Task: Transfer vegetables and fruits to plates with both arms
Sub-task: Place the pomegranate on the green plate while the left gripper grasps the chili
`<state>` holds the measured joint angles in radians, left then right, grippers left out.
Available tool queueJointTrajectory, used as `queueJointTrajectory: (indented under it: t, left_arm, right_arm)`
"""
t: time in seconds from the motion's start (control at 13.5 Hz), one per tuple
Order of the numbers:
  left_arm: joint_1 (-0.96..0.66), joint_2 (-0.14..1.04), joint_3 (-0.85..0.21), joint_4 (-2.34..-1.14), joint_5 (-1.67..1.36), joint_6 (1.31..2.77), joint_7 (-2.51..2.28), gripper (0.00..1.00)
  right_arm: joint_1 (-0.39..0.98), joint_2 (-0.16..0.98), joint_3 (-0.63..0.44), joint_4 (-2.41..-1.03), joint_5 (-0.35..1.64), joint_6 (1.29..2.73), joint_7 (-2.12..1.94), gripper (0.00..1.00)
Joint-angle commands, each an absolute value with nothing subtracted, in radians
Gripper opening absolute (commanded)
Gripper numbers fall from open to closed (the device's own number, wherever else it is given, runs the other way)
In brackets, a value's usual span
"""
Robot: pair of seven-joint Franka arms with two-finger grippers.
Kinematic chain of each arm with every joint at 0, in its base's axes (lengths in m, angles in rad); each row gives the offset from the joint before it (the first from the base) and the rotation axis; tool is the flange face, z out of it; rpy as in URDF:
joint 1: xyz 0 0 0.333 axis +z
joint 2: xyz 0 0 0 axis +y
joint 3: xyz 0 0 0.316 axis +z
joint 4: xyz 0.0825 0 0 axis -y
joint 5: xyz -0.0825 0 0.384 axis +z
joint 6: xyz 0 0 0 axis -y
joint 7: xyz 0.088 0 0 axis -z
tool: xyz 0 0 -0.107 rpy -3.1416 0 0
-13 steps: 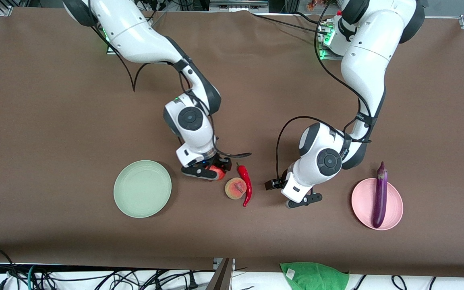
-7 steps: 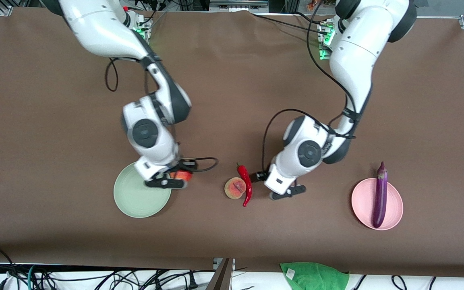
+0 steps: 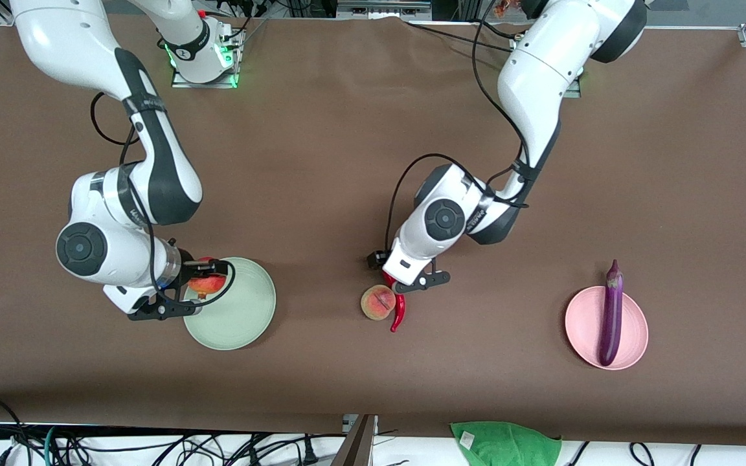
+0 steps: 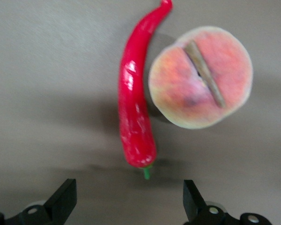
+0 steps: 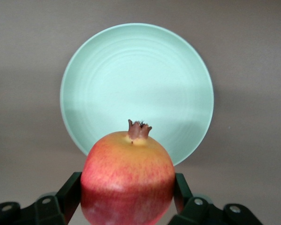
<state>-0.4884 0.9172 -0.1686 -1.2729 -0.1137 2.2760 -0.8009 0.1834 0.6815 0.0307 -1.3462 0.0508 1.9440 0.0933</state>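
Note:
The left gripper grabs the red chili by its stem end [image 4: 141,157] next and brings it to the pink plate.
My right gripper [image 3: 199,289] is shut on the round red pomegranate [image 3: 207,283] and holds it above the rim of the mint green plate [image 3: 243,317], at the rim toward the right arm's end. In the right wrist view the pomegranate [image 5: 127,178] sits between the fingers with the plate [image 5: 136,79] below. My left gripper [image 3: 406,280] is open and empty over the stem end of the red chili [image 3: 399,310], which lies against the peach [image 3: 378,303]. The left wrist view shows the chili [image 4: 136,108] and the peach [image 4: 201,77]. The purple eggplant [image 3: 610,314] lies across the pink plate [image 3: 580,330].
A green cloth [image 3: 506,443] lies off the brown table's front edge. Black cables hang from both wrists. Bare brown table lies between the two plates around the chili and peach.
My right arm carried the pomegranate from beside the peach to over the green plate's rim. My left gripper moved from over the bare table between the chili and the pink plate to over the chili's stem end.

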Motion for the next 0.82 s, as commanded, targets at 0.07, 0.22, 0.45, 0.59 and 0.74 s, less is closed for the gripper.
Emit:
queueJointTrajectory:
  t: [0.07,0.22,0.45,0.59,0.74]
  left_arm:
    - [-0.523,0.887,-0.149,-1.325,0.035,2.359,-0.874,1.0]
    - [-0.526,0.887,-0.149,-1.325,0.092,2.382,-0.917,0.98]
    - [-0.541,0.894,-0.143,-1.336,0.1,2.437,-0.92,0.96]
    - [-0.551,0.893,-0.133,-1.389,0.145,2.534,-0.923,0.96]
    - [-0.552,0.894,-0.133,-1.429,0.158,2.6,-0.937,0.96]
  right_arm:
    - [0.153,0.784,0.044,-1.396,0.061,2.145,0.06,0.44]
    - [0.155,0.785,0.044,-1.446,0.064,2.23,0.061,1.0]
    - [0.172,0.769,0.051,-1.433,0.063,2.212,0.11,1.0]
    - [0.176,0.738,0.067,-1.418,0.064,2.148,0.176,1.0]
    - [0.195,0.718,0.112,-1.362,0.063,2.061,0.329,1.0]
